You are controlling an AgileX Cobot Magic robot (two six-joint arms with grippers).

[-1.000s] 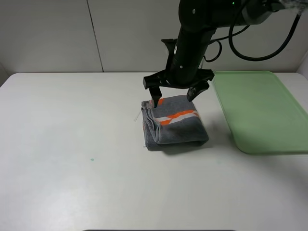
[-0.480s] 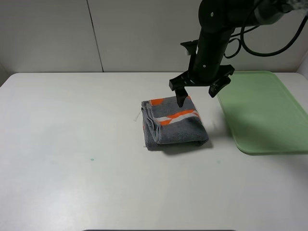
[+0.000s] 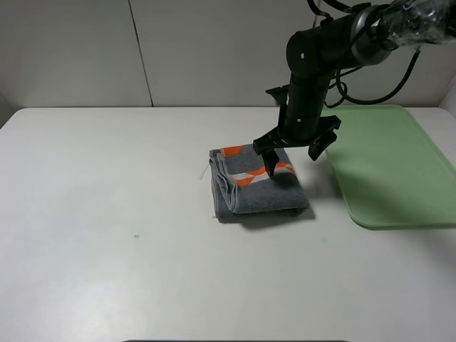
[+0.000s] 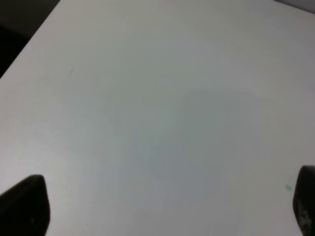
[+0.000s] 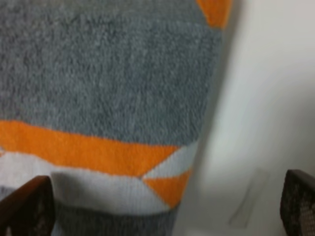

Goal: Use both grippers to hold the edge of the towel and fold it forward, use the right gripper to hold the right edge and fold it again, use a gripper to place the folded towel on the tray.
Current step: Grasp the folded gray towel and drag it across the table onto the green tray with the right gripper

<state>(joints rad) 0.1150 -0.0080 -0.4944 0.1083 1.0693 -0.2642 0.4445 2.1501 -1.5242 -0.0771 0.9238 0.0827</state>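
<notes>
The folded towel needs to go on the tray [image 3: 388, 164], so my right gripper should next grab the towel by its edge at the orange-and-white band's end [image 3: 293, 169].
The towel [image 3: 260, 187] lies folded into a thick dark grey bundle on the white table, its orange-and-white band facing up. My right gripper [image 3: 292, 160] hovers open over the towel's right rear part, one fingertip above the cloth and the other past its right edge. In the right wrist view the towel [image 5: 113, 83] fills only the left part of the frame between the wide-apart fingertips [image 5: 24, 206], and nothing is held. The light-green tray [image 3: 388, 164] lies to the right of the towel. My left gripper [image 4: 165, 204] is open over bare table and does not show in the exterior view.
The white table [image 3: 107, 214] stretches left of and in front of the towel. A pale wall runs behind it. The tray's left rim [image 3: 335, 171] is a short gap from the towel's right side.
My right gripper has moved right from the towel's back-left area to its right rear edge and dropped lower, staying open. The towel has not moved.
</notes>
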